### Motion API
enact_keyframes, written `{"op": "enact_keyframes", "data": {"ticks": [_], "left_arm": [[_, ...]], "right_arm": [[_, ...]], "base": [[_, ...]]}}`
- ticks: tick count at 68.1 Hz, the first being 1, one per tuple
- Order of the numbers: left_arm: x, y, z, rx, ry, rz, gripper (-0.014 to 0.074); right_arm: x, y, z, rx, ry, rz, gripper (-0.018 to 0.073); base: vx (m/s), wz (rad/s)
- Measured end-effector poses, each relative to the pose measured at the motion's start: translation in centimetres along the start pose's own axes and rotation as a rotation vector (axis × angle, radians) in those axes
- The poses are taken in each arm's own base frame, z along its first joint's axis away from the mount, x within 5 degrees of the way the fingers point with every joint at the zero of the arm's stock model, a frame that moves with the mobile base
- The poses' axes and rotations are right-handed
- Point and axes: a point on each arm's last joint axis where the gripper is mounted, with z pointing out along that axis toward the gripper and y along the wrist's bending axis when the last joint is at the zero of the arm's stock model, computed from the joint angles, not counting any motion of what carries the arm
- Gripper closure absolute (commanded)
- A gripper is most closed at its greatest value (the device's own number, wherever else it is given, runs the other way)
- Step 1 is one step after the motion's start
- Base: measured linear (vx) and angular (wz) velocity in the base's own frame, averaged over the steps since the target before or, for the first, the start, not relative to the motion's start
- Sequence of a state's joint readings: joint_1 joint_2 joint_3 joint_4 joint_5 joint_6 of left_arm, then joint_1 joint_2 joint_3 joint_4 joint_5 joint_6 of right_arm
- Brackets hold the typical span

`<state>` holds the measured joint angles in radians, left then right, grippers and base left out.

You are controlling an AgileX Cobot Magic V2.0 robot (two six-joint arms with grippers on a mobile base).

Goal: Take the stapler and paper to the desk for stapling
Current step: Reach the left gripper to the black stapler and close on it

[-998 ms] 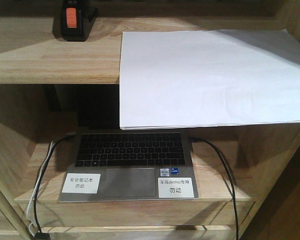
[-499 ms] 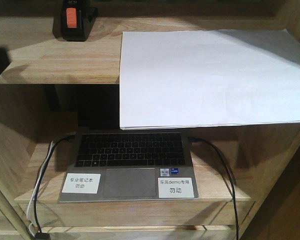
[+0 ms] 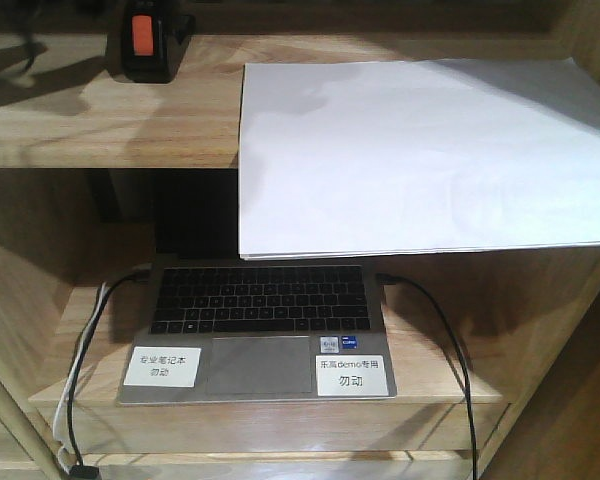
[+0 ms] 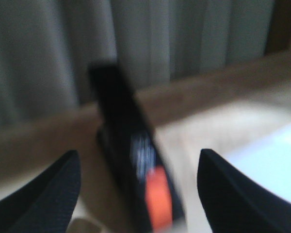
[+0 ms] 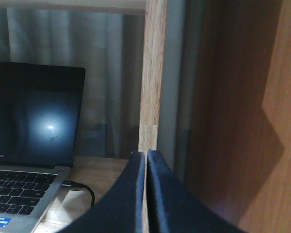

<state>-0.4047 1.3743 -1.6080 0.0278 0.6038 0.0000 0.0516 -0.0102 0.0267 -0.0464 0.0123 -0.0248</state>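
Note:
I need to use my left gripper next, and it should grab the black stapler by its orange-striped end [image 3: 142, 36].
The black stapler [image 3: 145, 40] with its orange-red strip stands at the back left of the upper wooden shelf [image 3: 100, 130]. The white paper [image 3: 420, 150] lies to its right, with its front edge hanging over the shelf. The left wrist view is blurred: my left gripper [image 4: 138, 154] is open, the stapler [image 4: 136, 165] lies ahead between the spread fingers without touching them, and the paper [image 4: 266, 160] shows at the right. My right gripper [image 5: 146, 154] is shut on nothing, low beside the shelf's upright post [image 5: 153, 73]. The desk is out of view.
An open laptop [image 3: 260, 320] with two white stickers sits on the lower shelf under the paper, with black and white cables [image 3: 450, 340] running off both sides. In the right wrist view the laptop [image 5: 34, 126] is at the left and a brown side panel [image 5: 242, 121] at the right.
A dark arm shadow has come in from the left edge and moved up across the upper shelf toward the stapler. Stapler, paper and laptop have not moved.

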Motion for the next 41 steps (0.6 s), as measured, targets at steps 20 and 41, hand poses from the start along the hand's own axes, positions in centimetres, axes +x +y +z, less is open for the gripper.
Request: {"op": "enact_keyframes", "data": {"ticks": [20, 41], "left_arm": [[-3.8, -0.1, 3.7, 0.016, 0.049, -0.045, 0.0101], [-3.6, 0.2, 7.1, -0.025, 0.162, -0.062, 0.0101]], "right_arm": [[0.0, 0.0, 0.0, 0.0, 0.0, 0.0, 0.0569], [0.0, 0.0, 0.0, 0.0, 0.0, 0.0, 0.0569]], "base": [[0.0, 0.0], [0.0, 0.0]]}}
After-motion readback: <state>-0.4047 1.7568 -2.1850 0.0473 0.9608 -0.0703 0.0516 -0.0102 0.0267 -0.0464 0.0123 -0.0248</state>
